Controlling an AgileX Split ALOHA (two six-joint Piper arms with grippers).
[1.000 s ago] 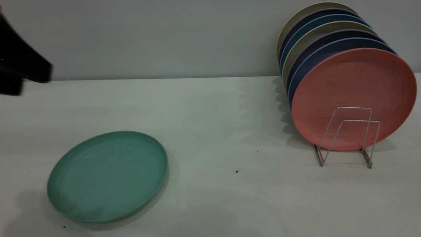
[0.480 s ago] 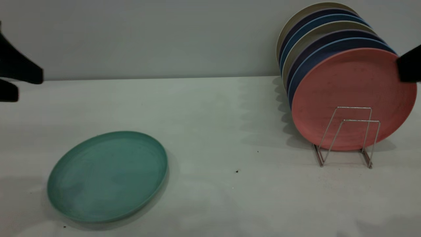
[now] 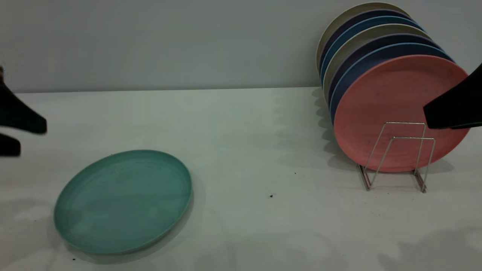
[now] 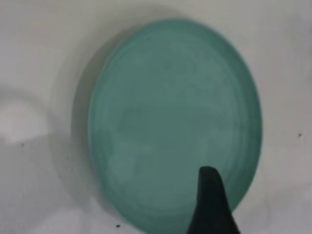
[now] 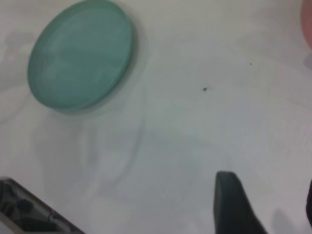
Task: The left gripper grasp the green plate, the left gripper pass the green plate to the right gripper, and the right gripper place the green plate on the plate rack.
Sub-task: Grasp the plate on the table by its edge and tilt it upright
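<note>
My left gripper needs to grab the green plate by its rim (image 3: 77,176) next. The green plate's flat side (image 3: 124,201) and opposite edge then stay free for the handover.
The green plate (image 3: 122,201) lies flat on the white table at the front left. It also shows in the left wrist view (image 4: 175,122) and in the right wrist view (image 5: 80,53). My left gripper (image 3: 32,137) is at the far left edge, above and behind the plate, open and empty; one finger (image 4: 210,204) shows over the plate's rim. My right gripper (image 3: 433,116) reaches in from the right edge in front of the rack's plates, open and empty, with its fingers (image 5: 229,200) apart. The plate rack (image 3: 395,154) stands at the right, with two empty front loops.
A salmon-pink plate (image 3: 391,101) stands upright at the front of the rack, with several blue, purple and beige plates (image 3: 361,41) behind it. A grey wall runs behind the table (image 3: 263,131). Small dark specks (image 3: 271,196) lie mid-table.
My left gripper has come down and drawn back a little toward the left edge. My right gripper has come into view from the right and moved down-left in front of the pink plate.
</note>
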